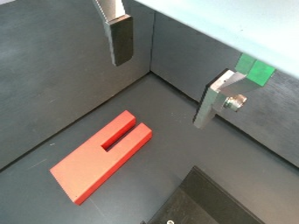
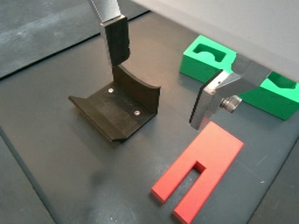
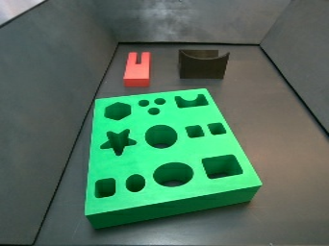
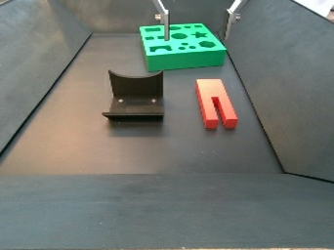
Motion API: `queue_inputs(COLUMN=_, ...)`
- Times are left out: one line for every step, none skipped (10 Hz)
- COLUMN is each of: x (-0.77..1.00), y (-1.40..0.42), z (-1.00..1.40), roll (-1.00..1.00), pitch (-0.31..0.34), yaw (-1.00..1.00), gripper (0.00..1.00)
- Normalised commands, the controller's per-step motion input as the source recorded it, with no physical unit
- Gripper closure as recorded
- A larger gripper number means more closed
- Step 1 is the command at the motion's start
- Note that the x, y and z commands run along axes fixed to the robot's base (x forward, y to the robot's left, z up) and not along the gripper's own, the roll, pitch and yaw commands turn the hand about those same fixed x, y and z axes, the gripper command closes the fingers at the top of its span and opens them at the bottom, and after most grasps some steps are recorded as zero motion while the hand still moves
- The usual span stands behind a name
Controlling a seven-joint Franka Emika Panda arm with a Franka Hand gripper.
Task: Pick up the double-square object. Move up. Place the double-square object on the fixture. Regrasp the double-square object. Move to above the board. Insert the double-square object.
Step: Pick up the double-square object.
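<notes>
I need to grab the double-square object by its slotted end with my gripper next, to put it on the dark fixture.
The double-square object is an elongated red block lying flat on the dark floor, its slotted end away from the board; it also shows in the other side view and in both wrist views. The dark fixture stands beside it, also seen in a side view and a wrist view. The green board lies beyond them. My gripper hangs high above the area of the red block and the dark fixture, open and empty, well clear of the red block.
Grey walls enclose the floor on all sides. A green corner of the board shows behind the fingers. A dark edge, probably the fixture, shows in a wrist view.
</notes>
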Motion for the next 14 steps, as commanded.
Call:
queue_inputs(x=-0.45, y=0.0, z=-0.29, roll=0.0, pitch=-0.06, yaw=-0.09, gripper=0.0)
queue_inputs(x=-0.42, y=0.01, z=-1.0, roll=0.06, pitch=-0.106, yaw=0.09, gripper=0.0)
queue_inputs(x=-0.54, y=0.0, z=-1.0, roll=0.02, pitch=-0.086, yaw=0.07, gripper=0.0)
queue_inputs(x=-0.52, y=0.09, z=-1.0, roll=0.0, pitch=-0.107, yaw=0.12, gripper=0.0)
queue_inputs(x=-0.49, y=0.07, z=-1.0, roll=0.0, pitch=-0.11, yaw=0.06, gripper=0.0)
queue_inputs(x=-0.33, y=0.06, z=-1.0, roll=0.0, pitch=-0.116, yaw=0.0, gripper=0.0)
queue_inputs(x=-0.07, y=0.01, z=-1.0, roll=0.0, pitch=-0.064, yaw=0.0, gripper=0.0)
queue_inputs(x=0.0, y=0.0, z=-1.0, roll=0.0, pitch=-0.034, yaw=0.0, gripper=0.0)
queue_inputs(x=0.0, y=0.0, z=-1.0, roll=0.01, pitch=-0.019, yaw=-0.03, gripper=0.0)
queue_inputs(x=0.0, y=0.0, z=-1.0, roll=0.02, pitch=-0.01, yaw=-0.03, gripper=0.0)
queue_inputs(x=0.0, y=0.0, z=-1.0, roll=0.02, pitch=-0.004, yaw=-0.03, gripper=0.0)
queue_inputs(x=0.0, y=0.0, z=-1.0, roll=0.03, pitch=-0.001, yaw=-0.02, gripper=0.0)
queue_inputs(x=0.0, y=0.0, z=-1.0, roll=0.04, pitch=-0.003, yaw=0.0, gripper=0.0)
queue_inputs(x=0.0, y=0.0, z=-1.0, roll=0.05, pitch=-0.006, yaw=0.0, gripper=0.0)
